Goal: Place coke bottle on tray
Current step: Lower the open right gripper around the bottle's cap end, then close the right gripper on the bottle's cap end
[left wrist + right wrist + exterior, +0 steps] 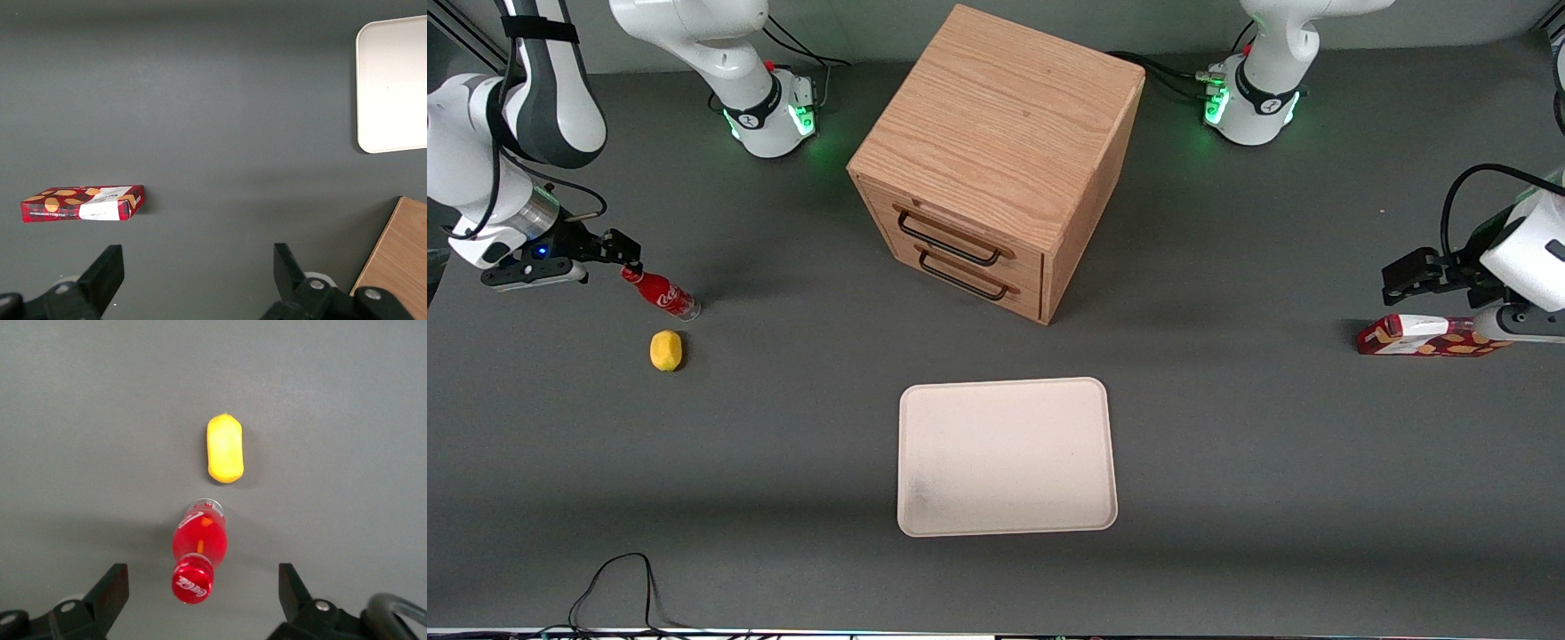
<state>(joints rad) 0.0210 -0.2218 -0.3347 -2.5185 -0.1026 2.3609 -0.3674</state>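
The clear base of the coke bottle has to stay free to stand on the cream tray, so my right gripper needs to grab the bottle by its red cap (193, 581) next.
The coke bottle (662, 293), with a red cap, red label and clear base, seems to stand upright on the grey table toward the working arm's end. In the right wrist view I look down on its cap (193, 581). My right gripper (621, 249) is open just above the cap, and in the wrist view the gripper (202, 581) has one finger on each side of the cap, both well clear of it. The cream tray (1005, 458) lies flat and bare near the front camera at mid table, far from the bottle. Its corner also shows in the left wrist view (393, 80).
A yellow lemon (665, 349) lies just nearer the front camera than the bottle, and it also shows in the right wrist view (225, 448). A wooden two-drawer cabinet (996, 133) stands mid table. A red patterned carton (1423, 336) lies toward the parked arm's end.
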